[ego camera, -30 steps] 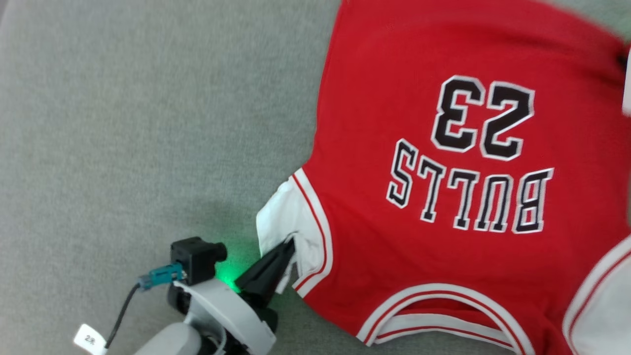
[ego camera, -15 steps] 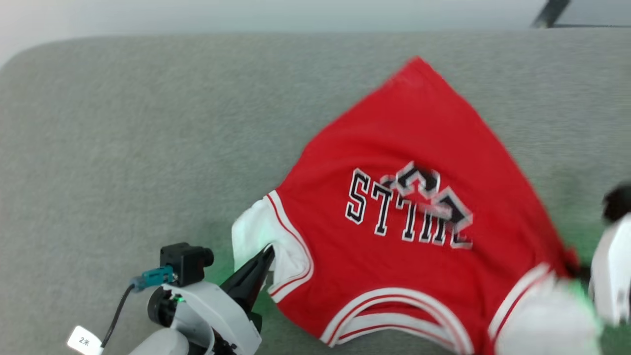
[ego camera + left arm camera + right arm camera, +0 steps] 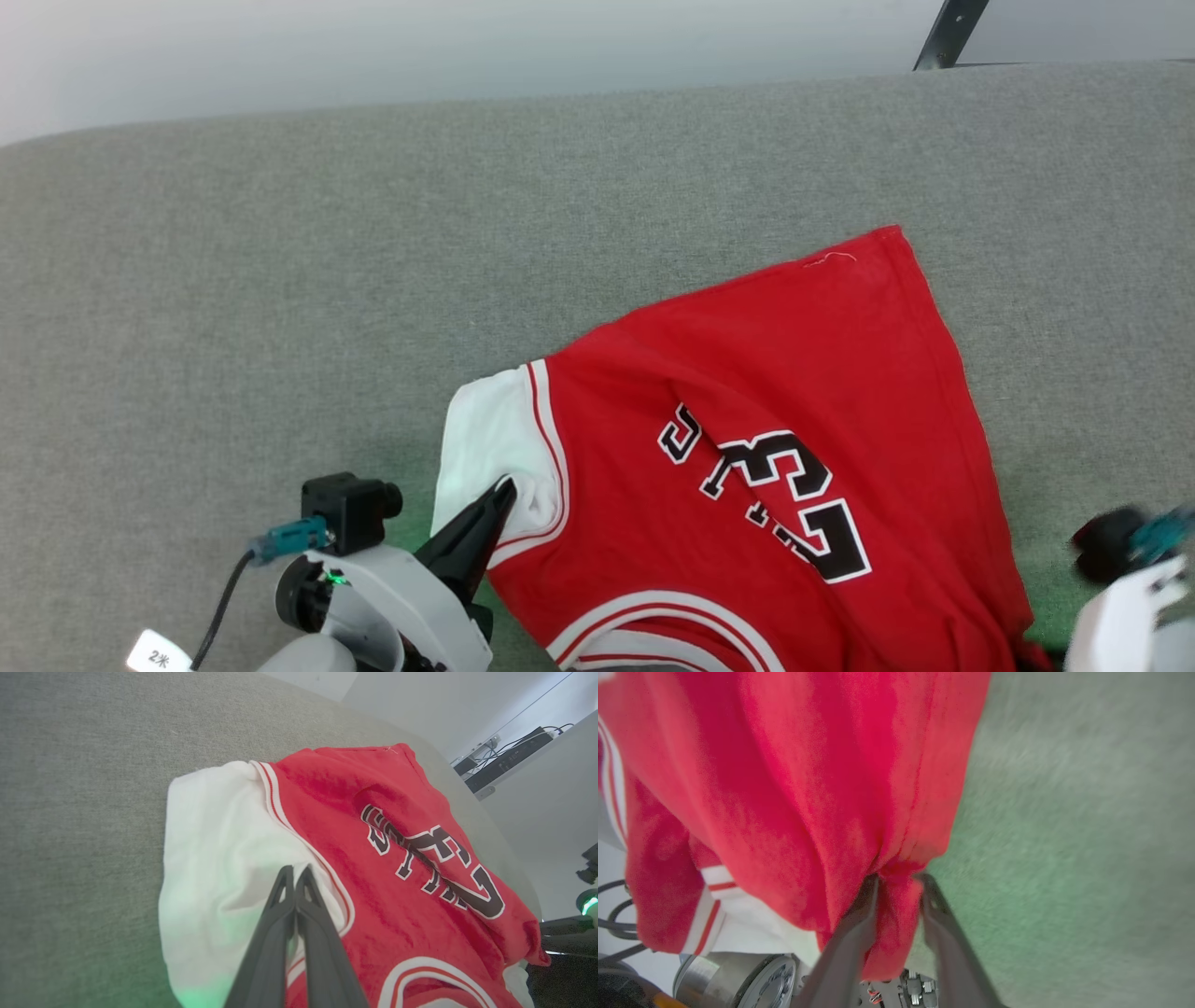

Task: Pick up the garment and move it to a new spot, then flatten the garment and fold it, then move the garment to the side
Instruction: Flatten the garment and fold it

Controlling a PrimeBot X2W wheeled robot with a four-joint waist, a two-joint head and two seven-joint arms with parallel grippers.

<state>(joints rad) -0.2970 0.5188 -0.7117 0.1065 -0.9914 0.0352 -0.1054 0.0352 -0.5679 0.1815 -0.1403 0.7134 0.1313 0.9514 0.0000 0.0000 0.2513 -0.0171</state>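
Note:
Next, my right gripper grips the jersey's red hem corner, which bunches up into a narrow fold while the jersey's body (image 3: 784, 325) lies spread out.
The garment (image 3: 794, 392) is a red jersey with a black-and-white "23", lying doubled over on the grey surface at the near right. Its white sleeve (image 3: 485, 448) sticks out to the left. My left gripper (image 3: 504, 490) is shut, its tips pinching that sleeve's plain white cloth; the left wrist view shows the left gripper (image 3: 295, 872) with both fingers pressed together. My right gripper (image 3: 899, 882) has its jaws parted, with a bunched red corner of the garment (image 3: 808, 788) lying between them. The right wrist (image 3: 1116, 597) sits at the lower right by the garment's edge.
The grey fabric surface (image 3: 327, 280) stretches wide to the left and beyond the garment. Its far edge runs along the top, with a dark slanted leg (image 3: 948, 33) behind it. Robot base parts and cables (image 3: 738, 980) show under the hanging cloth.
The head camera has tilted up. The garment's far part has come over toward me, covering the "BULLS" lettering. My right jaws have parted. The left gripper keeps its hold on the sleeve.

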